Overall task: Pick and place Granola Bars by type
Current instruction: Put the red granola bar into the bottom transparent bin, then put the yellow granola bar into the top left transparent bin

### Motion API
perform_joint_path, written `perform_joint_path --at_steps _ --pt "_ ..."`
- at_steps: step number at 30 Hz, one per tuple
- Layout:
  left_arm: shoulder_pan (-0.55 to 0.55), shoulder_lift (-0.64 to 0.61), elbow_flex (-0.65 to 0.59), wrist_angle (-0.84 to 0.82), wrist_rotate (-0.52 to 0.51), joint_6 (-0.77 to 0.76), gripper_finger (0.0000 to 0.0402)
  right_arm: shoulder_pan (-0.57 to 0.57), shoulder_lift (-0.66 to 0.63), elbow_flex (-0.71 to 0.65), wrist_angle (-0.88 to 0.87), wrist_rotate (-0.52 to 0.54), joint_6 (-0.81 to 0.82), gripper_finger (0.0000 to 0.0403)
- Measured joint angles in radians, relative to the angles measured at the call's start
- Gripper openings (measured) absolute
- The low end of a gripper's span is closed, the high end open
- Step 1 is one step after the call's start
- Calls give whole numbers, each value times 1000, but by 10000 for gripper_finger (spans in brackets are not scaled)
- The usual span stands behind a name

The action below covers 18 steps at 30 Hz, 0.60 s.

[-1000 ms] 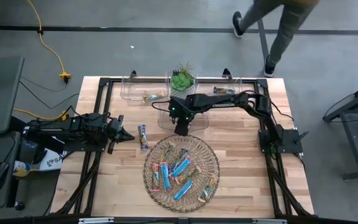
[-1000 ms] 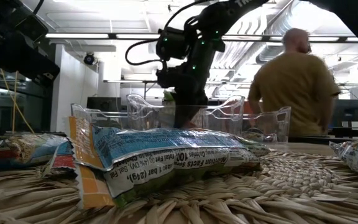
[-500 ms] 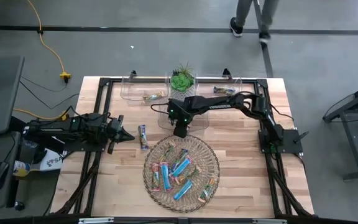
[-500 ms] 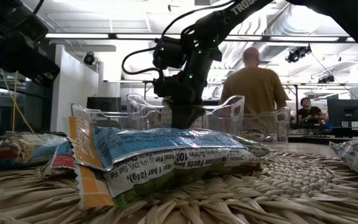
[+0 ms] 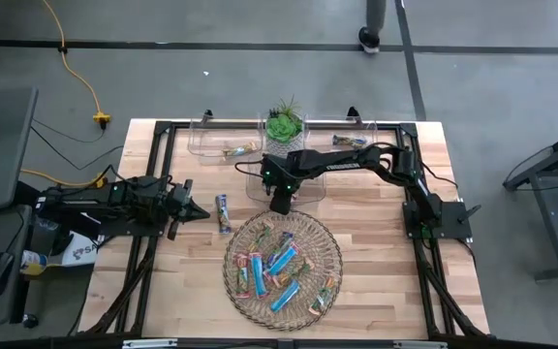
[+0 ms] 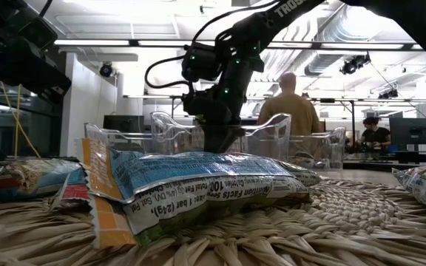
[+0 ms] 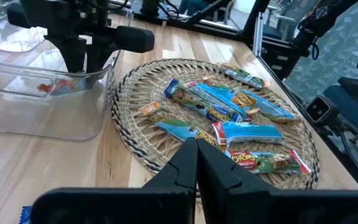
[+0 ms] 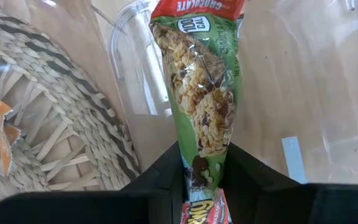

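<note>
The green-wrapped bar (image 8: pixel 201 99) hangs between the middle clear bin's sides, close over the bin's bottom, and would stay in there, so my right gripper needs to open.
My right gripper (image 5: pixel 281 201) hangs fingers-down in the middle clear bin (image 5: pixel 256 180), just past the wicker tray's far rim (image 5: pixel 281 215), shut on a green-wrapped granola bar (image 8: pixel 201 99). Several granola bars in blue, orange and green wrappers lie flat in the wicker tray (image 7: pixel 135 149). One blue bar (image 5: pixel 223 213) lies flat on the table to the tray's left. Single bars lie in the far left bin (image 5: pixel 236 150) and the far right bin (image 5: pixel 349 141). My left gripper (image 5: pixel 200 211) waits shut at the table's left, touching nothing. My right gripper pinches the green bar's end (image 8: pixel 202 167) between its two fingers (image 8: pixel 166 171), coming steeply from above. The bar sticks out sideways from the fingertips inside the clear bin, its red-tipped free end (image 8: pixel 197 7) tilted up toward the wrist camera. Whether the pinched end touches the floor I cannot tell.
A small green plant (image 5: pixel 284 124) stands between the far bins. The middle bin's clear walls (image 8: pixel 129 62) stand close around the bar, with the tray's woven rim (image 8: pixel 73 118) right beside. A person (image 6: pixel 288 103) stands beyond the far edge.
Neither arm has visibly moved and the bar is held as before. The person beyond the table's far edge has walked farther off.
</note>
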Motion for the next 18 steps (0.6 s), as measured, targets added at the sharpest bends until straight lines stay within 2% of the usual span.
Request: perform_joint_path --at_steps 6,18 --pt "0 0 0 0 2 0 1 -1 0 0 -9 -3 1 85" --pt "0 0 0 0 1 0 1 -2 0 0 -15 -3 8 152"
